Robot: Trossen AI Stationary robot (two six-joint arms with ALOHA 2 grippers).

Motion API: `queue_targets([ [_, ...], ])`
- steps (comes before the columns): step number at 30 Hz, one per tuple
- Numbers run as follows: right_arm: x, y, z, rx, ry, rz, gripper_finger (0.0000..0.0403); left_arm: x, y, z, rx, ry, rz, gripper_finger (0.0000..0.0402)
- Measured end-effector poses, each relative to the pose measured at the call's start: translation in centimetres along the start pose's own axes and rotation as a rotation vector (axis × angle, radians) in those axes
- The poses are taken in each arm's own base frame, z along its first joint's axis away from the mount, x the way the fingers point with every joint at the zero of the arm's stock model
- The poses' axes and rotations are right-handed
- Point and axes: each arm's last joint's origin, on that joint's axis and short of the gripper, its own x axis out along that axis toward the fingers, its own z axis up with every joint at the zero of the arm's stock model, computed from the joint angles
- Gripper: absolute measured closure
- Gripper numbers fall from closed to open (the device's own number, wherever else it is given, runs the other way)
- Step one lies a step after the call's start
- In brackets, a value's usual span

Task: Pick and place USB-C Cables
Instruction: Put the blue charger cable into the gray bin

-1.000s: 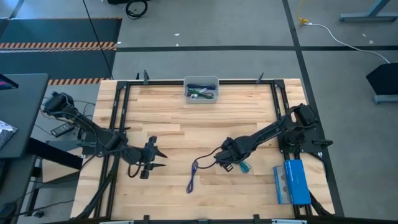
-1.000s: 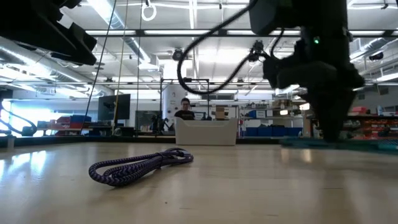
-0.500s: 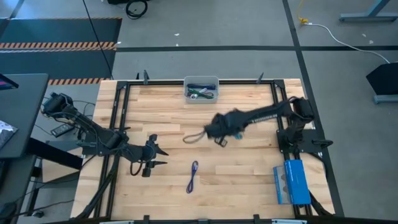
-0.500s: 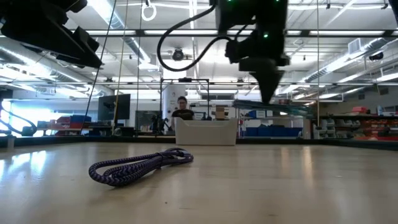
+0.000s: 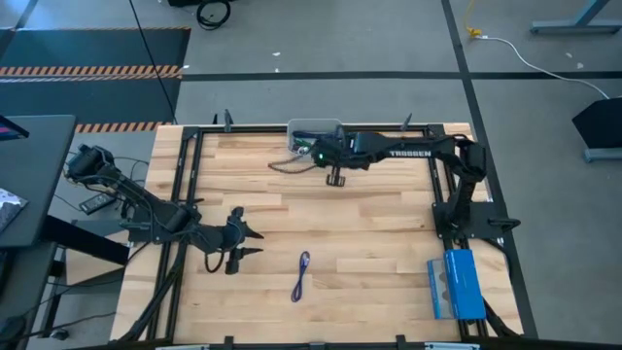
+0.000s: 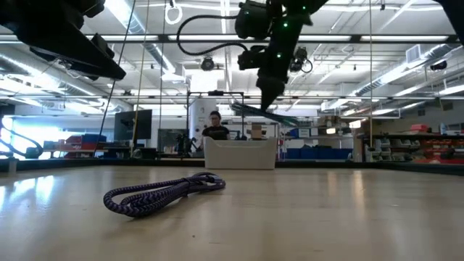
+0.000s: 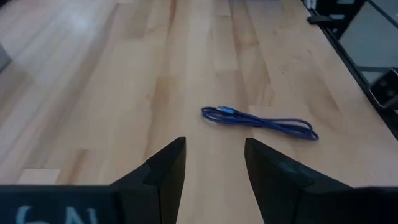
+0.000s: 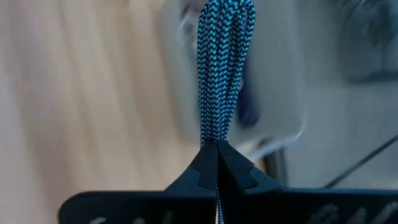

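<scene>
The teal cable (image 8: 222,68) is in my right gripper's fingers at the white bin's rim (image 8: 267,148). I should keep hold of the cable until I have moved it about 7 cm across, farther over the bin, and only then let go.
My right gripper (image 5: 311,156) is up in the air by the white bin (image 5: 314,125) at the table's far edge, shut on a teal-and-black braided USB-C cable bundle (image 8: 224,62). That cable also shows in the low view (image 6: 261,114), above the bin (image 6: 239,154). More cables (image 5: 313,146) lie inside the bin. A purple-blue cable bundle (image 5: 301,275) lies flat on the wood near the near edge (image 6: 159,194). My left gripper (image 5: 251,243) waits open to that cable's left, with the cable (image 7: 261,121) ahead of its fingers. My right gripper pinches the folded teal cable bundle near its middle (image 8: 216,134) between its two fingertips, several strands together. The rest of the bundle sticks out past the fingertips toward both the table's left (image 5: 280,165) and right. It is lifted clear of the table and held nearly level (image 6: 246,110).
A blue box (image 5: 454,282) lies at the table's right near corner. Black frame rails (image 5: 190,175) run along the table's edges. Bare wood spreads across the middle (image 5: 321,214). A person (image 6: 214,129) sits far behind the table.
My right gripper has risen from the table's right near area and swung toward the far edge, up to the bin, carrying the teal cable lifted clear all the way. The purple-blue cable has stayed where it was.
</scene>
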Motion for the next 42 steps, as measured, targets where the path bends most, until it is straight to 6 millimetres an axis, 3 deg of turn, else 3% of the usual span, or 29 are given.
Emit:
queue_targets([
  [7, 1.3, -3.8, 1.4, -0.088, -0.168, -0.099, 0.0403, 0.3, 0.7, 0.4, -0.035, -0.028, 0.038, 0.0230],
  [15, 2.2, -6.0, 1.5, -0.193, -0.272, -0.031, 0.0403, 0.7, 1.7, 0.7, -0.033, -0.030, 0.089, 0.0230],
  [25, 2.8, -7.1, 1.3, -0.187, -0.356, 0.064, 0.0403, 1.1, 2.9, 0.9, -0.015, -0.015, 0.116, 0.0230],
  [35, 5.0, -5.7, -0.1, -0.156, -0.330, 0.080, 0.0394, 1.1, 2.9, 0.9, -0.002, -0.012, 0.107, 0.0230],
  [42, 5.0, -5.7, 0.0, -0.068, -0.333, 0.097, 0.0357, 1.1, 2.9, 0.9, 0.003, -0.013, 0.107, 0.0230],
])
